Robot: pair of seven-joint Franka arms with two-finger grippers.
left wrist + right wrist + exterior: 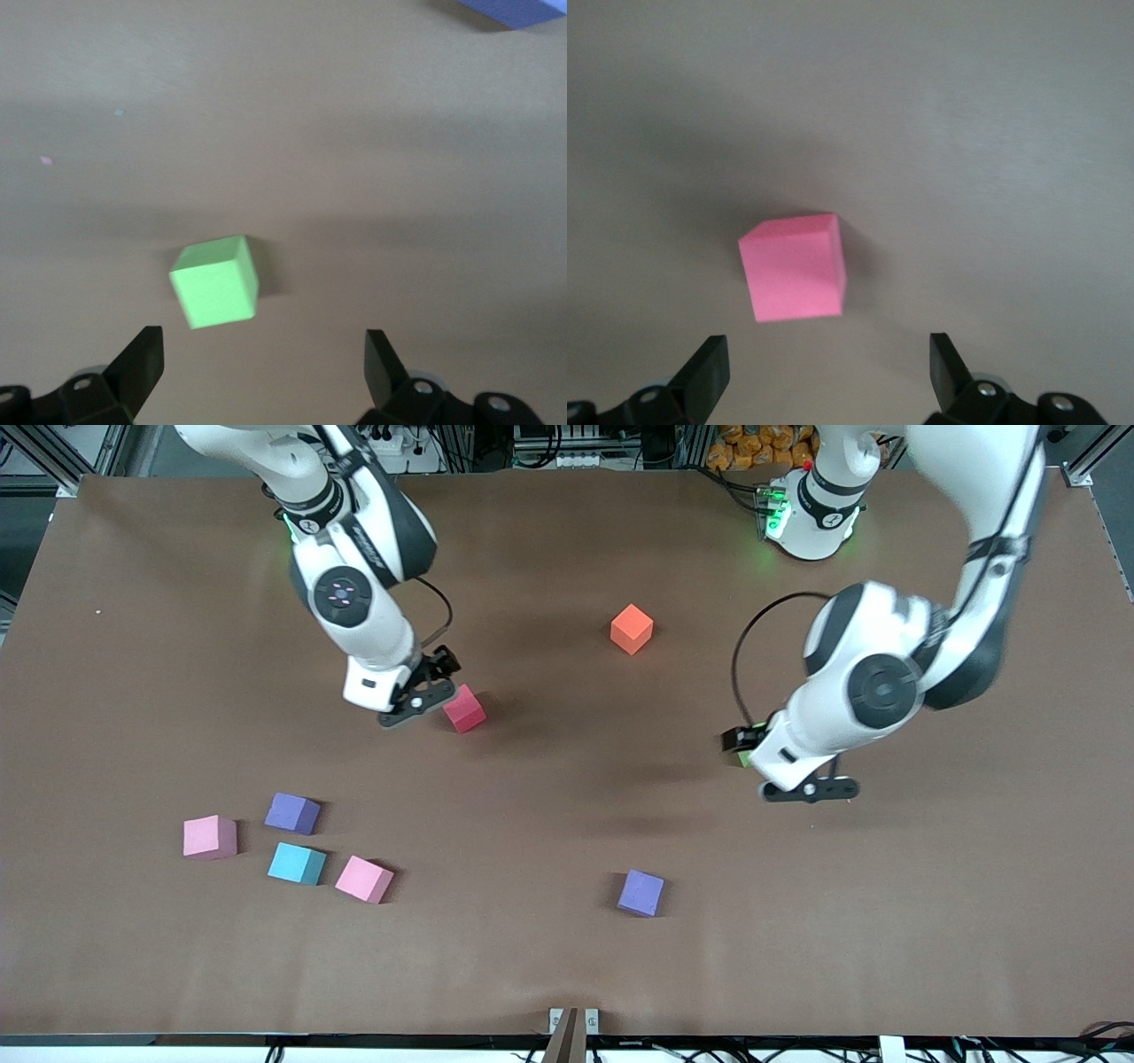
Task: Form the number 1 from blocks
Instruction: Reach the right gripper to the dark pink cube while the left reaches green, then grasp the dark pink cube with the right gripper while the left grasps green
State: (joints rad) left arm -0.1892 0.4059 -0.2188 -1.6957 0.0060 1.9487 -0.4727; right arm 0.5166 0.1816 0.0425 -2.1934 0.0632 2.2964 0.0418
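Note:
My right gripper will next grab the dark pink block [464,708] by its opposite sides to form the number.
A red block [464,708] lies mid-table, and my right gripper [432,685] hangs open just beside it, on the side toward the right arm's base. In the right wrist view that block [793,266] sits ahead of the open gripper [828,372], not between the fingers. My left gripper [739,747] is open over a green block [744,760], which it mostly hides. The left wrist view shows the green block [215,282] ahead of the open gripper [264,367]. An orange block [631,629] lies farther from the front camera.
Toward the right arm's end, nearer the camera, lie a purple block [292,813], a pink block [210,837], a light blue block [297,864] and a second pink block [364,879]. Another purple block [640,893] [514,11] lies alone near the front middle.

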